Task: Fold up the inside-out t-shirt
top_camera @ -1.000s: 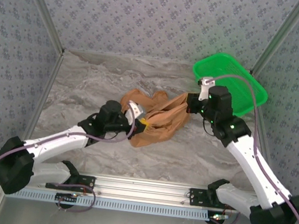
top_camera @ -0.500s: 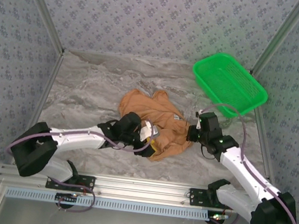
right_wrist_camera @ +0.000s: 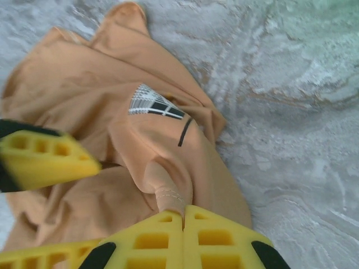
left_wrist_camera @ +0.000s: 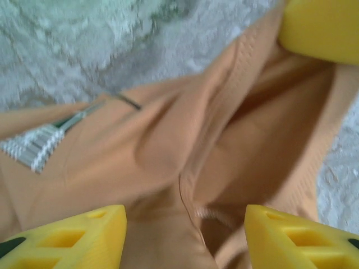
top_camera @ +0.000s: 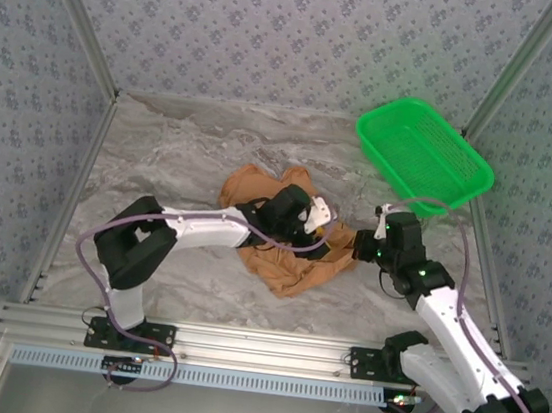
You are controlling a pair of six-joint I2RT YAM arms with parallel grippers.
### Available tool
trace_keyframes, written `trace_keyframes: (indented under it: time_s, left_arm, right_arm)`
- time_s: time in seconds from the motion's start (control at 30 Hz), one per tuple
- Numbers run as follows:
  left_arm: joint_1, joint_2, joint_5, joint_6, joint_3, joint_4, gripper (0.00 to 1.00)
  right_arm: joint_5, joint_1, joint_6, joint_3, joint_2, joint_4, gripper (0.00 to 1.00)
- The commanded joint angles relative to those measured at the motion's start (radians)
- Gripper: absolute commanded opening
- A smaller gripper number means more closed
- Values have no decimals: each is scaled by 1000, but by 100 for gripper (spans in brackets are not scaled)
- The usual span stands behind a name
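Note:
Next, the left gripper grabs the t-shirt's stitched hem (top_camera: 328, 248) (left_wrist_camera: 196, 210), close beside the right gripper's hold, to take it over before both grippers spread the t-shirt for folding.
The t-shirt (top_camera: 258, 186) lies crumpled in the middle of the table, orange-tan, with its black-and-white print (right_wrist_camera: 154, 103) facing up. My left gripper (top_camera: 311, 219) hovers low over the shirt's middle. Its yellow fingers (left_wrist_camera: 73, 238) stand wide apart, open, with folds of cloth (left_wrist_camera: 185, 140) below them and nothing pinched. At the shirt's right edge, my right gripper (top_camera: 360, 245) is shut on a stitched hem fold (right_wrist_camera: 168, 196), fingertips (right_wrist_camera: 213, 235) pressed together on it. Two left-gripper fingers show in the right wrist view.
A green mesh basket (top_camera: 423, 154) stands at the back right, apart from the shirt. Patterned walls close in the marble table (top_camera: 162, 152) at the back and both sides. A metal rail (top_camera: 258, 350) runs along the near edge.
The shirt went from hanging stretched between both grippers to lying on the table. My left gripper opened, let go and swung right over the cloth. The right gripper dropped nearer, still holding.

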Motion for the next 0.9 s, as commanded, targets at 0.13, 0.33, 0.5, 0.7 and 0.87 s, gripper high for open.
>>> trace_keyframes:
  time_s: [0.13,0.33,0.5,0.7,0.87]
  left_arm:
    - [24,51,182,136,197,-67,57]
    - [35,101,347,170,287,-128,46]
    - [48,115,401,175,297,-141,40]
    - [67,131,414,164,327,-146,16]
    - [105,79,326,30,327,-73,0]
  right_arm:
    - [-188,-47,-93,20,-65,45,0]
    - [-207,-62,-117,48,-61,62,0]
    - [-206,-70,-124,66,-49,69,0]
    - [-220,-71,-136,79,-32,85,0]
    - [-173,-76,-171,164,26,33,0]
